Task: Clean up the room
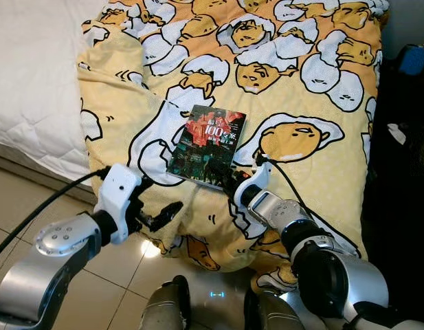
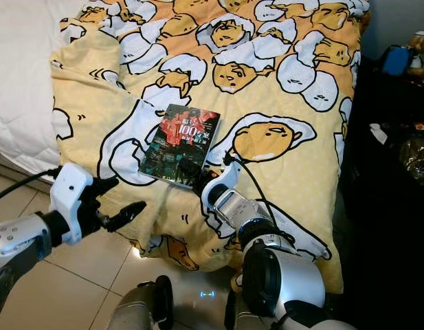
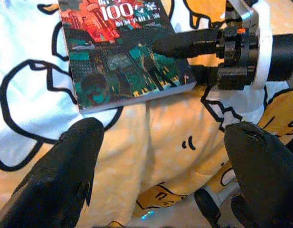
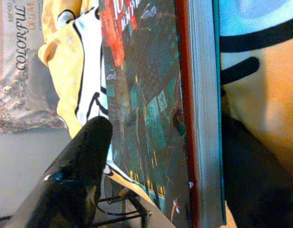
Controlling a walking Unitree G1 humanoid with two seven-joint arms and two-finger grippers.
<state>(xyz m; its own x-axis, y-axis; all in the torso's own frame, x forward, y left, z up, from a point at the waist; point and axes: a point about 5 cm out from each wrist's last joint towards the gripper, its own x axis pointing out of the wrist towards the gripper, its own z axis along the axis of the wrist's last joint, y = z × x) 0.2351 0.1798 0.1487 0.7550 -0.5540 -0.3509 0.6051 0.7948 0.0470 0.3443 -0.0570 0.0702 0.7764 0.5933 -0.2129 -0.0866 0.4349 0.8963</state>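
Note:
The broad cover of the flat book is too wide for the fingers, so the robot's right gripper will next grab the book by its thin page edge.
A book (image 1: 208, 141) with a dark red-and-green cover lies flat on the yellow cartoon blanket (image 1: 301, 82), close to the bed's near edge. My right gripper (image 1: 222, 175) is open at the book's near corner. One finger reaches over the cover (image 4: 151, 109) and the other sits under the page edge against the blanket. My left gripper (image 1: 163, 199) is open, hovering at the blanket's hanging edge just left of and nearer than the book (image 3: 127, 57). Nothing is between its fingers (image 3: 75, 156).
A white quilted cover (image 1: 33, 75) lies on the bed to the left of the blanket. Beige floor tiles (image 1: 33, 199) run along the bedside. A dark unit with a blue object (image 1: 411, 58) stands close on the right. A black cable (image 1: 47, 203) trails from my left arm.

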